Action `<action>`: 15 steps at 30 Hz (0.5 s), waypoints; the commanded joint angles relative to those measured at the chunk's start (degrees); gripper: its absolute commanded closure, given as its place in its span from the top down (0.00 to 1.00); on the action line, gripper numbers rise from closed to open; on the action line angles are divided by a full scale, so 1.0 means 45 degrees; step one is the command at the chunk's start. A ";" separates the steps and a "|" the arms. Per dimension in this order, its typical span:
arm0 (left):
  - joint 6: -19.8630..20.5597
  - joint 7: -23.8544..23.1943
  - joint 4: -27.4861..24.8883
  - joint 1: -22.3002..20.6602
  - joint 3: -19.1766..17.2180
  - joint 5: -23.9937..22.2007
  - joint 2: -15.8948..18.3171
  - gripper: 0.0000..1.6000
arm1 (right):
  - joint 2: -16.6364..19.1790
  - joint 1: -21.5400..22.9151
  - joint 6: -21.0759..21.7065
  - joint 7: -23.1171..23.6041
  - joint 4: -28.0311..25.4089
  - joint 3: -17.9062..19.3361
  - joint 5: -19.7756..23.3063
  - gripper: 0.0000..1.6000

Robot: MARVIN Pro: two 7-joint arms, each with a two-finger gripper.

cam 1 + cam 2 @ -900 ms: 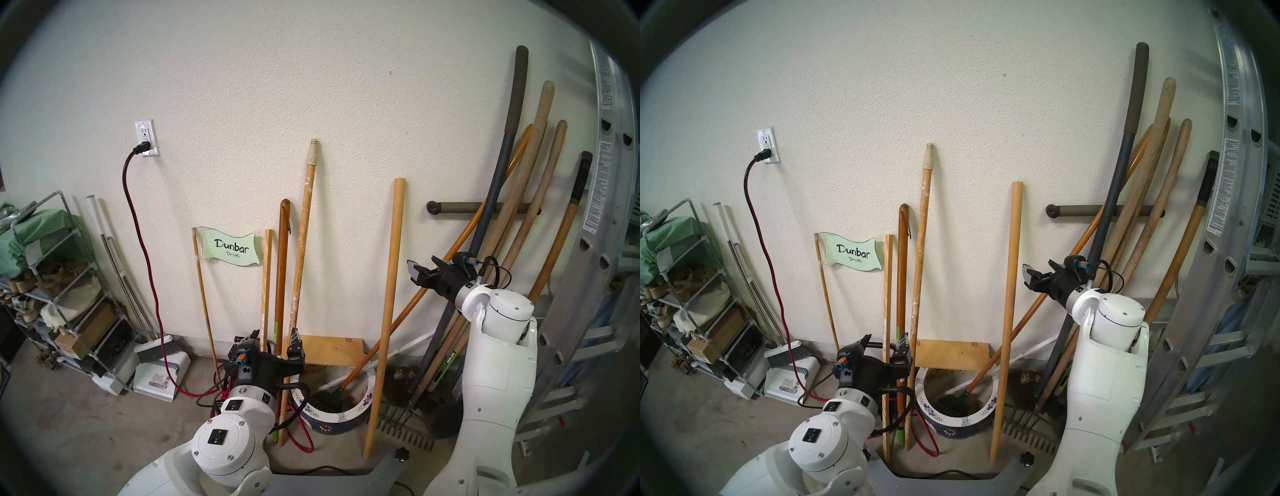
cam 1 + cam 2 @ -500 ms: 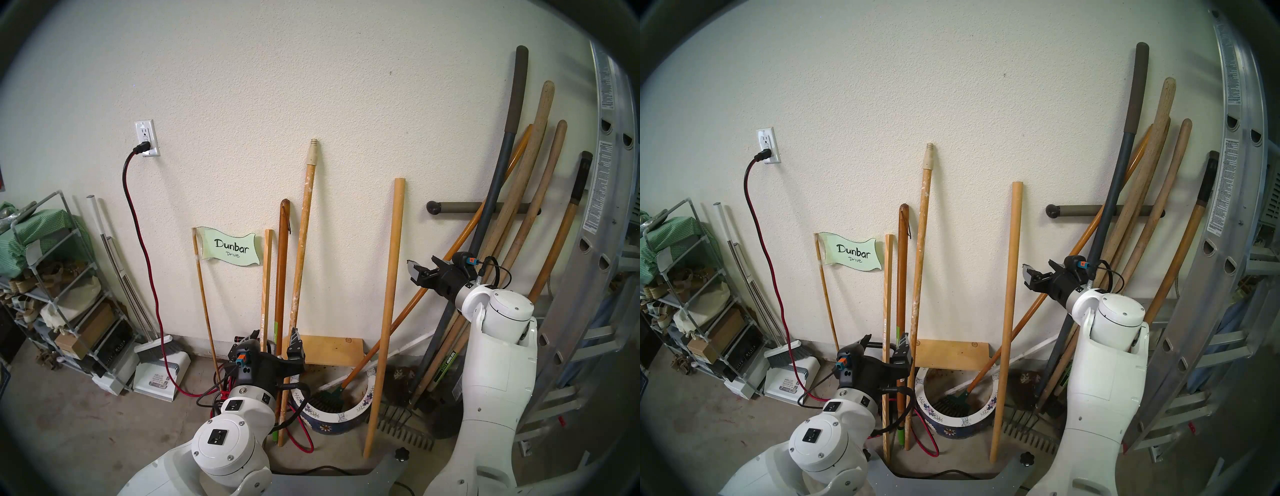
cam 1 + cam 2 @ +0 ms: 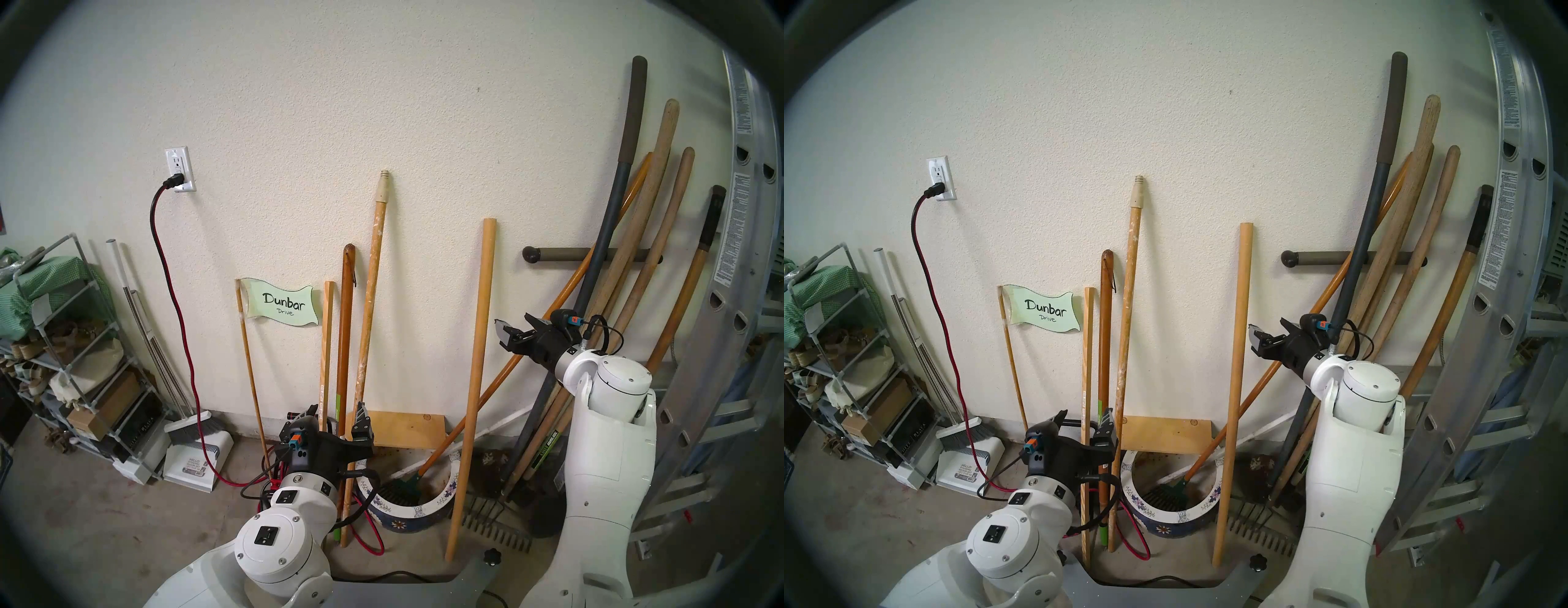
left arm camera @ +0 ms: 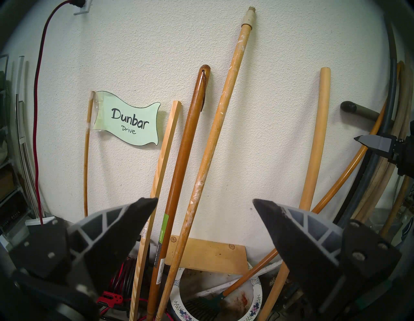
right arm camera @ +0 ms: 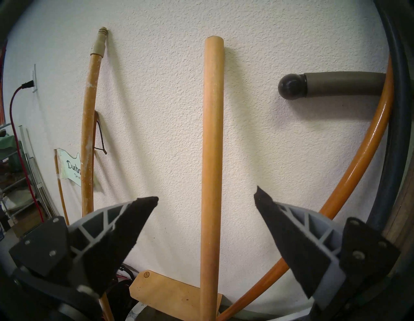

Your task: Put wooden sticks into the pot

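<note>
The plain dowel is long and leans upright on the wall, so the robot will next use its right gripper to hold the dowel a little above its middle (image 3: 478, 349) (image 5: 211, 214).
Three wooden sticks lean on the wall: a plain pale dowel (image 3: 475, 365) (image 5: 211, 157), a paint-flecked one (image 3: 369, 318) (image 4: 215, 145) and a dark red-brown one (image 3: 344, 339) (image 4: 183, 168). Their feet stand on the floor beside the blue pot with a white flowered rim (image 3: 424, 507) (image 4: 257, 298). My left gripper (image 3: 335, 418) (image 4: 205, 201) is open low down; the red-brown and paint-flecked sticks show between its fingers. My right gripper (image 3: 515, 327) (image 5: 206, 195) is open and faces the plain dowel, a little short of it.
A thin square slat (image 3: 326, 352) and a "Dunbar Drive" flag (image 3: 284, 305) lean left of the sticks. An orange-handled rake (image 3: 488, 395) lies in the pot. A tool-handle bundle (image 3: 636, 276), a wall hook (image 3: 585, 254) and a ladder (image 3: 729, 297) crowd the right. A red cord (image 3: 186, 361) trails on the floor.
My right gripper has shifted slightly left, toward the plain dowel. The left arm and the sticks have not moved.
</note>
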 commanded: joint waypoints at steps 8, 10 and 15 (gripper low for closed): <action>0.0016 0.0040 0.0000 -0.0034 0.0001 0.0011 0.0006 1.00 | 0.0077 0.0047 -0.0793 -0.0270 0.1125 -0.0062 -0.0329 1.00; 0.0013 0.0044 0.0000 -0.0037 0.0006 0.0007 0.0011 1.00 | 0.0015 0.0237 -0.1051 -0.0417 0.1592 -0.0092 -0.0304 1.00; 0.0008 0.0049 0.0000 -0.0042 0.0011 0.0001 0.0018 1.00 | 0.0014 0.0566 -0.1487 -0.0717 0.2430 -0.0120 -0.0356 1.00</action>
